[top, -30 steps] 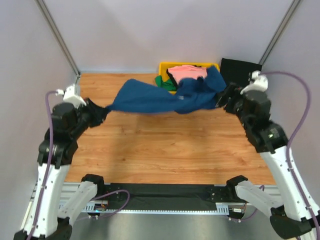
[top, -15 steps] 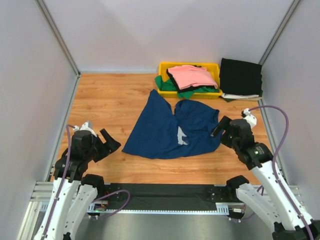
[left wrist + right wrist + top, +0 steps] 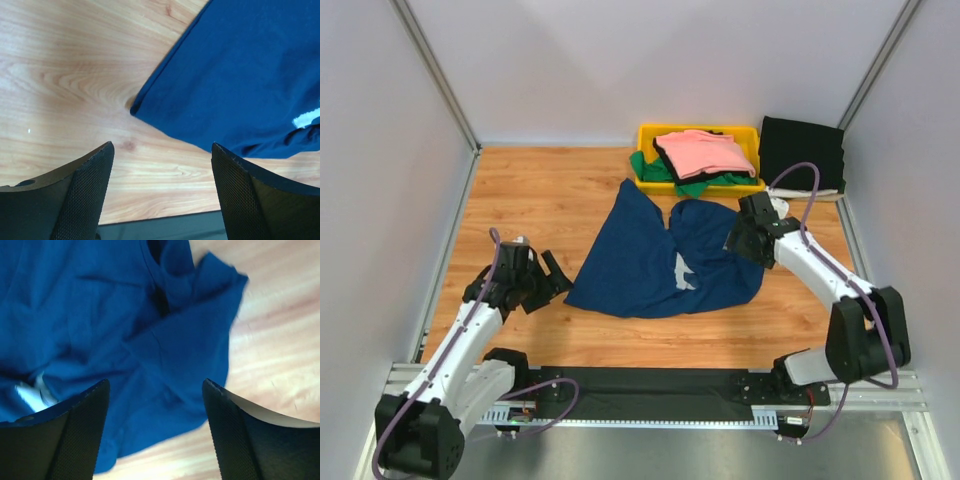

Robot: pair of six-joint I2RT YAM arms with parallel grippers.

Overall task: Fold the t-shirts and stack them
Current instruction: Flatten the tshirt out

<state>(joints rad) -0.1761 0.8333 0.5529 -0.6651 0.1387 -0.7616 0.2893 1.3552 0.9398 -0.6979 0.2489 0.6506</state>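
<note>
My left gripper should next take hold of the navy blue t-shirt [image 3: 660, 258] to stretch it open and lay it flat for folding, and it needs to grab it by its bare near corner [image 3: 572, 298].
The navy blue t-shirt [image 3: 660, 258] lies crumpled on the wooden table, a bit of white print showing near its middle. It also shows in the left wrist view [image 3: 240, 75] and the right wrist view [image 3: 110, 330]. My left gripper [image 3: 556, 283] is open and empty, low over the table just left of the shirt's lower left corner. My right gripper [image 3: 738, 240] is open and empty over the shirt's right side. A pink t-shirt [image 3: 704, 152] lies on top of a green one [image 3: 665, 170] in the bin. A black t-shirt [image 3: 802, 152] lies at the back right.
The yellow bin [image 3: 645, 135] stands at the back of the table. Grey walls enclose the table on three sides. The black rail [image 3: 650, 385] runs along the near edge.
A second ago both grippers held the navy shirt stretched in the air. It now lies on the table, let go. The right gripper has moved back over its right side; the left points at its corner.
</note>
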